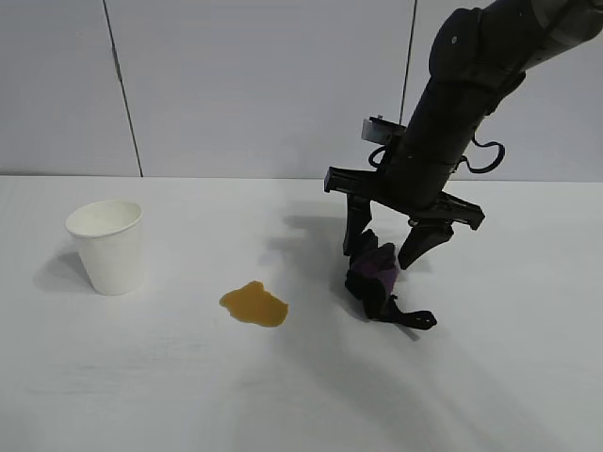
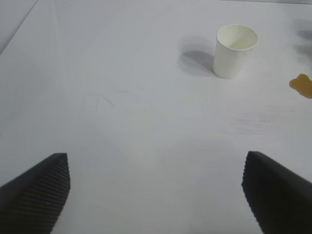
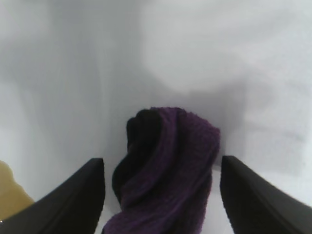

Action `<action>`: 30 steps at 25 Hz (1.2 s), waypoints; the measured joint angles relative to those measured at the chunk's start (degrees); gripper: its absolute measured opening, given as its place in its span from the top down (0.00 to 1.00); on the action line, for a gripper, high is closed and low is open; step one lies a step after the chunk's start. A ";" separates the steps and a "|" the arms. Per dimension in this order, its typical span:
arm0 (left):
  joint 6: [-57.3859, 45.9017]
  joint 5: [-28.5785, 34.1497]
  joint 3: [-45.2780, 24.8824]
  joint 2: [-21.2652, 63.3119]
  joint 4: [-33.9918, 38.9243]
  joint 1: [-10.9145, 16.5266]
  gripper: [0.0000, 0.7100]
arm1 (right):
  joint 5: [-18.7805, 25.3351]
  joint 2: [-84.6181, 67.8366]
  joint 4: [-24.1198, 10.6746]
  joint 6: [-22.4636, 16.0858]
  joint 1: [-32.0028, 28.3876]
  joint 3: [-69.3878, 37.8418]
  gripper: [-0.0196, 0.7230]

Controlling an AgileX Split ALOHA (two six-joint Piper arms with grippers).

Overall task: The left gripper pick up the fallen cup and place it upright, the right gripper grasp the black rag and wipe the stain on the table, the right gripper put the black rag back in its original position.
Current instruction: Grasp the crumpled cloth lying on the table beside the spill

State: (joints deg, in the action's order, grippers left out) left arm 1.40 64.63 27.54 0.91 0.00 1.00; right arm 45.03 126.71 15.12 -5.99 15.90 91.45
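The rag's bunched middle (image 1: pixel 375 264) stands up while its thin strap (image 1: pixel 410 318) trails flat, so my right gripper should grip the rag by that middle next.
The white paper cup (image 1: pixel 106 245) stands upright at the left of the table (image 1: pixel 141 377), mouth up; the left wrist view shows the cup (image 2: pixel 235 50) farther off. An amber stain (image 1: pixel 253 304) lies mid-table, with the black and purple rag (image 1: pixel 374 273) bundled to its right. My right gripper (image 1: pixel 379 256) is lowered over the rag, open, one finger on each side. In the right wrist view the rag (image 3: pixel 165 170) sits between the fingers with a gap to each, inside my right gripper (image 3: pixel 162 163). My left gripper (image 2: pixel 155 158) is wide open over bare table, holding nothing.
The rag's thin black strap (image 1: pixel 415 318) trails toward the front right. A grey panelled wall (image 1: pixel 264 85) stands behind the table. The stain's edge shows in the left wrist view (image 2: pixel 302 85) and beside my right gripper's finger (image 3: pixel 9 195).
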 joint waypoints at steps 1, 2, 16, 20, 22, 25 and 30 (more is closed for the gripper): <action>0.00 0.00 0.00 0.00 0.00 0.00 0.03 | -0.05 0.00 0.00 0.00 0.00 0.00 0.35; 0.00 0.00 0.00 0.00 0.00 0.00 0.03 | -0.05 0.00 0.00 0.00 0.00 0.00 0.35; 0.00 0.00 0.00 0.00 0.00 0.00 0.03 | 0.42 1.36 1.40 -0.19 0.00 0.11 0.43; 0.00 0.00 0.00 0.00 0.00 0.00 0.03 | 0.61 2.04 3.03 -0.19 0.00 0.22 0.79; 0.00 0.00 0.00 0.00 0.00 0.00 0.03 | 0.67 2.04 3.85 -0.19 0.00 0.28 0.80; 0.00 0.00 0.00 0.00 0.00 0.00 0.03 | 1.53 1.85 4.23 -0.13 0.00 0.28 0.80; 0.00 0.00 0.00 0.00 0.00 0.00 0.03 | 8.35 1.59 4.17 1.10 0.00 4.58 0.80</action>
State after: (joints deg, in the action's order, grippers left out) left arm 1.40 64.63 27.54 0.91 0.00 1.00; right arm 53.38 128.31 19.29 -4.88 15.90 96.03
